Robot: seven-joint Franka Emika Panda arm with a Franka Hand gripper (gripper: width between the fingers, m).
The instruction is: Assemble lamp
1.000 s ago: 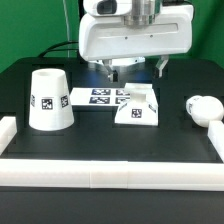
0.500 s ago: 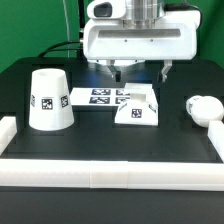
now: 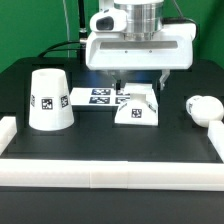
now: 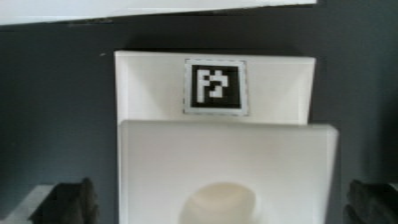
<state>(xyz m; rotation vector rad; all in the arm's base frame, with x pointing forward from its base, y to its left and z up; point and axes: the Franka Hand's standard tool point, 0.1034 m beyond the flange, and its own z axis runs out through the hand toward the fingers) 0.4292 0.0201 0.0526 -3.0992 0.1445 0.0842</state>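
Observation:
My gripper grabs the lamp base by its raised top block (image 3: 138,91) next, so its round socket hole stays free for the bulb (image 3: 205,108).
The white lamp base (image 3: 138,107) sits mid-table, a tag on its front face. In the wrist view the base (image 4: 222,110) fills the frame, with its tag and a round socket hole (image 4: 221,200). My gripper (image 3: 139,84) hangs just above and behind the base, open, with a dark finger on each side of it (image 4: 68,203). The cone shade (image 3: 49,99) stands at the exterior view's left. The rounded bulb (image 3: 205,108) lies at the exterior view's right.
The marker board (image 3: 95,97) lies flat behind the base, partly under the gripper. White border rails run along the front (image 3: 110,173) and both sides. A black cable hangs at the back left.
The gripper has moved a little down, toward the base.

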